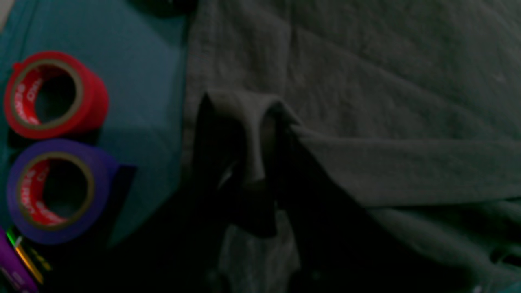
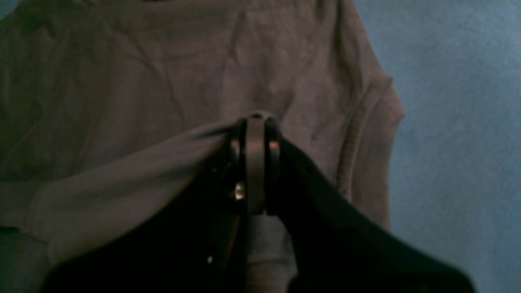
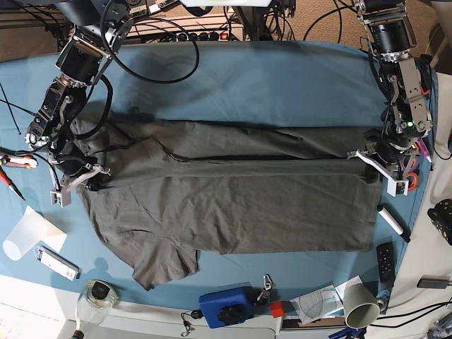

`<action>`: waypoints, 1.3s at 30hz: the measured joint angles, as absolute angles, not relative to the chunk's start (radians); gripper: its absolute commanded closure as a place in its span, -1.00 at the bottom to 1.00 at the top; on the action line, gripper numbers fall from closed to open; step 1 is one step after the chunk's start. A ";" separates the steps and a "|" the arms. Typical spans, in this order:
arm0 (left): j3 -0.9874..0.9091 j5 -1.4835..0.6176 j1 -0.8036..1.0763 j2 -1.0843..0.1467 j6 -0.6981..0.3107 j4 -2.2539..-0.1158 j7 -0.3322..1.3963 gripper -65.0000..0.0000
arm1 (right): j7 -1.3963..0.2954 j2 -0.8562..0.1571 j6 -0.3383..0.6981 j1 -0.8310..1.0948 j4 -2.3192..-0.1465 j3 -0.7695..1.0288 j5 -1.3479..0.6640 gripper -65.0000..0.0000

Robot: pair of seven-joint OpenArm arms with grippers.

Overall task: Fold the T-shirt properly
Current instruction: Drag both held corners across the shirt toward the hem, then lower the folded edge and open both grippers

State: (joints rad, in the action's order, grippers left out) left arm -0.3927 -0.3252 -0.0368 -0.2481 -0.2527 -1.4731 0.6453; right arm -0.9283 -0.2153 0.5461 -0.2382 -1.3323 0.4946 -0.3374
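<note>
I should release the edge with my right gripper now. The T-shirt's pinched edge is between its fingers and lies against the T-shirt's front layer (image 3: pixel 119 206), so the edge would rest there.
The dark charcoal-grey T-shirt (image 3: pixel 233 205) lies spread across the blue table cloth (image 3: pixel 268 78), with one sleeve (image 3: pixel 166 265) at the front left. Its far part is folded over toward the front, and the fold edge runs taut between both grippers. My left gripper (image 3: pixel 372 164) at the right side is shut on the shirt's edge; in the left wrist view its dark fingers (image 1: pixel 211 162) pinch a raised bunch of fabric (image 1: pixel 252 134). My right gripper (image 3: pixel 90 178) at the left side is shut on the shirt near a sleeve; in the right wrist view the gripper (image 2: pixel 255 162) clamps a fabric ridge (image 2: pixel 122 162).
Red (image 1: pixel 55 95) and purple (image 1: pixel 57 191) tape rolls lie just beside the left gripper. A marker (image 3: pixel 392 222), a remote (image 3: pixel 385 258), a paper cup (image 3: pixel 360 300), a blue box (image 3: pixel 226 305), a jar (image 3: pixel 99 295), a white cup (image 3: pixel 21 236) and red pliers (image 3: pixel 14 162) ring the table edges.
</note>
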 measured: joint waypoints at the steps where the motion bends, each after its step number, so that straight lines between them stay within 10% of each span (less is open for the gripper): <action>1: -0.393 -0.325 -0.036 -0.250 -0.253 -1.473 0.646 1.00 | -0.919 -0.215 0.546 -0.238 -1.332 0.495 -0.337 1.00; 7: -0.393 -0.318 -0.038 -0.254 -0.254 -1.473 0.626 0.31 | -0.888 -0.216 0.570 -0.238 -1.332 0.495 -0.331 0.65; 39: -0.393 -0.371 -0.128 -0.286 -0.252 -1.549 0.991 -0.12 | -1.093 -0.310 0.584 -0.249 -1.423 0.513 -0.599 0.52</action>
State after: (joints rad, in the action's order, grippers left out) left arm -0.3927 -0.3706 -0.1280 -0.2855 -0.2516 -1.5490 0.9909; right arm -1.0931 -0.3099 0.5838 -0.2489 -1.4235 0.5129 -0.5995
